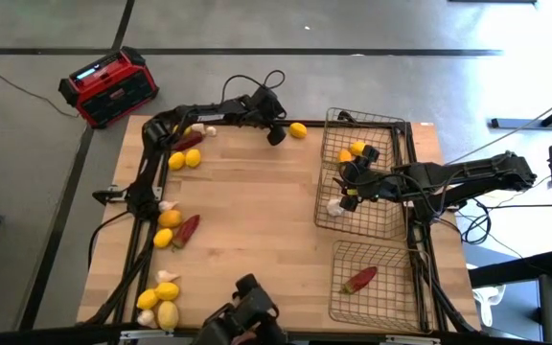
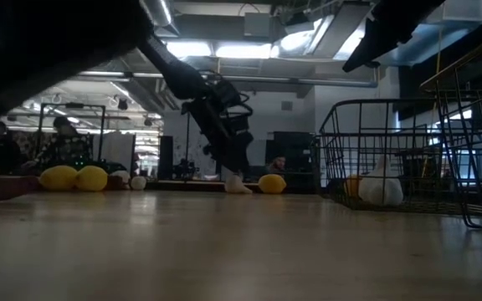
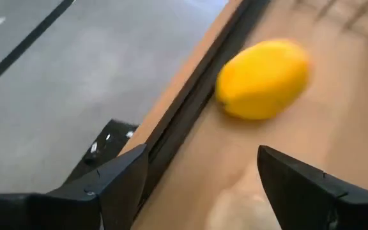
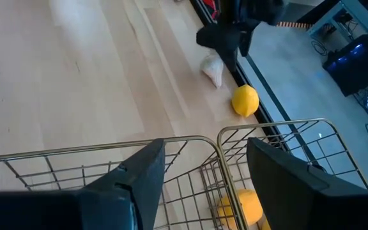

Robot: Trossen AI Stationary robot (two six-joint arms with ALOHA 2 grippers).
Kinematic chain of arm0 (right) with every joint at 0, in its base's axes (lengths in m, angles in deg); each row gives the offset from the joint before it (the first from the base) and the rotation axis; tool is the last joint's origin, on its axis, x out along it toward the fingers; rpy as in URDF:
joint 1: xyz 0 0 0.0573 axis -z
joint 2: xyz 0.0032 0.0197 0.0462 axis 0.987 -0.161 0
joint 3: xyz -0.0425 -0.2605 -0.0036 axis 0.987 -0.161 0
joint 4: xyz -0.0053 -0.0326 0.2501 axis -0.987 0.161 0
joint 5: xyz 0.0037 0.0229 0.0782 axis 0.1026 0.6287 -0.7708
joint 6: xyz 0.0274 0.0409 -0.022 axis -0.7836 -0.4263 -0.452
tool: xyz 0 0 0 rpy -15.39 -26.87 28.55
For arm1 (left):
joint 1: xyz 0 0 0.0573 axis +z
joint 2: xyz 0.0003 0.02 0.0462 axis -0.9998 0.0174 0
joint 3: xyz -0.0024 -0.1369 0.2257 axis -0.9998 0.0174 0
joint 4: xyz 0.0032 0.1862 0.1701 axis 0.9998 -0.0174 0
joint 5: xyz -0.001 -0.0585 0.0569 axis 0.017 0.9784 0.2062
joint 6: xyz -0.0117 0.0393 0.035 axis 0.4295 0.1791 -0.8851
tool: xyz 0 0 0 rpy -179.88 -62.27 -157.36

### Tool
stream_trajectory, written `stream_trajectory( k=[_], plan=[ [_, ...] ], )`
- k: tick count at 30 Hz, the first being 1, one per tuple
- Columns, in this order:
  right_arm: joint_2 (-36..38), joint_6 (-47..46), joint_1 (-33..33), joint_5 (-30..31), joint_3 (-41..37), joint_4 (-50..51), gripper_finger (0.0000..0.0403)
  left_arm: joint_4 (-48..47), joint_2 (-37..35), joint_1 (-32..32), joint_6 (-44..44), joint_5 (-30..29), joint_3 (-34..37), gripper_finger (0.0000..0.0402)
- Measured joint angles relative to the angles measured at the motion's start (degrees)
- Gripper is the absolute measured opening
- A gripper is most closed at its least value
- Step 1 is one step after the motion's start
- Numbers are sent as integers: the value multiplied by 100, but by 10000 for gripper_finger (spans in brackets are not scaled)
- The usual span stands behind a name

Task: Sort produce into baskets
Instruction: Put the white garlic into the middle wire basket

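I need to lower my left gripper before I close it on the white garlic bulb (image 3: 241, 212). My fingers stop above the bulb in the left wrist view, so they would miss it if I closed now.
My left gripper (image 1: 276, 131) is open at the table's far edge, low over a white garlic bulb (image 4: 212, 69), with a lemon (image 1: 298, 131) just to its right. The lemon lies ahead of the fingers in the left wrist view (image 3: 264, 80). In the low view the gripper (image 2: 228, 163) stands just above the garlic (image 2: 237, 186); whether they touch I cannot tell. My right gripper (image 1: 348, 189) is open and empty above the middle right basket (image 1: 391, 222), which holds a garlic bulb (image 1: 334, 205). The near right basket (image 1: 396, 309) holds a chili (image 1: 359, 280).
Along the table's left edge lie lemons (image 1: 185, 160), chilies (image 1: 188, 229), garlic (image 1: 167, 205) and more lemons (image 1: 161, 299). A red-and-black radio (image 1: 108, 88) stands on the floor beyond the far left corner. Another robot arm's black gripper reaches (image 1: 247, 311) in at the near edge. The table's middle is bare wood.
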Motion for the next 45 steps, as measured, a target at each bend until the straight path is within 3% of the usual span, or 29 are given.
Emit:
stream_trajectory(
  k=[4, 24, 28, 36, 45],
  plan=[
    [0, 0, 0, 0, 0, 1, 216, -318, -53, -2, -250, 428, 2, 290],
    [-2, -24, 0, 0, 2, 0, 216, -263, 93, -21, -951, 603, 369, 288],
    [-2, -24, 2, 0, 2, -2, 216, -316, 163, -26, -1005, 686, 372, 260],
    [-2, -24, 0, 2, 2, 0, 216, -295, 143, -31, -1002, 701, 369, 164],
    [-2, -24, 0, 0, 2, 0, 216, -953, -538, -166, -922, 686, 369, 162]
  ],
)
